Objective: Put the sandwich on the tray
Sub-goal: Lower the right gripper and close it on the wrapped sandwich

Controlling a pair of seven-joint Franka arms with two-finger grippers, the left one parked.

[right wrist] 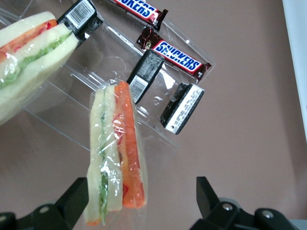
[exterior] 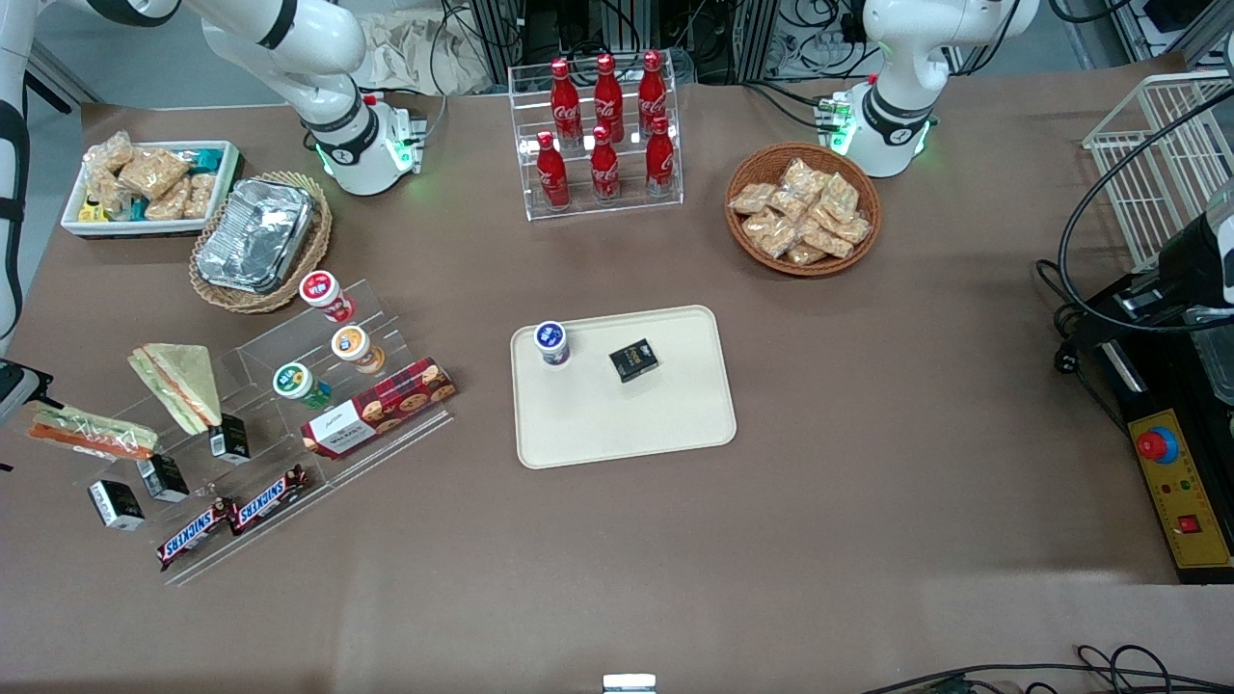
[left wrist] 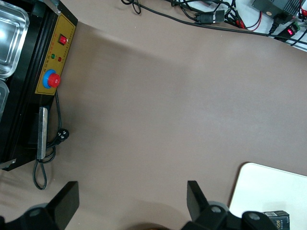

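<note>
The clear-wrapped sandwich needs to go on the tray [exterior: 627, 424], so my gripper should grab the sandwich by its wide end [exterior: 56, 426] next.
The sandwich [exterior: 92, 431], a clear-wrapped wedge with pale bread, green lettuce and a wide orange-red band, lies on the clear acrylic stand [exterior: 289, 386] at the working arm's end of the table. In the right wrist view the sandwich [right wrist: 115, 153] stands edge-up between my fingers. My gripper [right wrist: 141, 194] is open above it, one finger [right wrist: 76, 194] close against the wrap and the other well apart. The gripper is mostly outside the front view. The cream-beige tray [exterior: 627, 424] lies mid-table, also seen in the left wrist view [left wrist: 268, 187].
A yogurt cup [exterior: 551, 342] and a small black box [exterior: 633, 360] sit on the tray. A second, olive-tan sandwich [exterior: 178, 384] lies beside the first. Small black boxes [right wrist: 182, 108], Snickers bars [exterior: 231, 516], a biscuit box [exterior: 378, 407] and cups [exterior: 301, 383] fill the stand.
</note>
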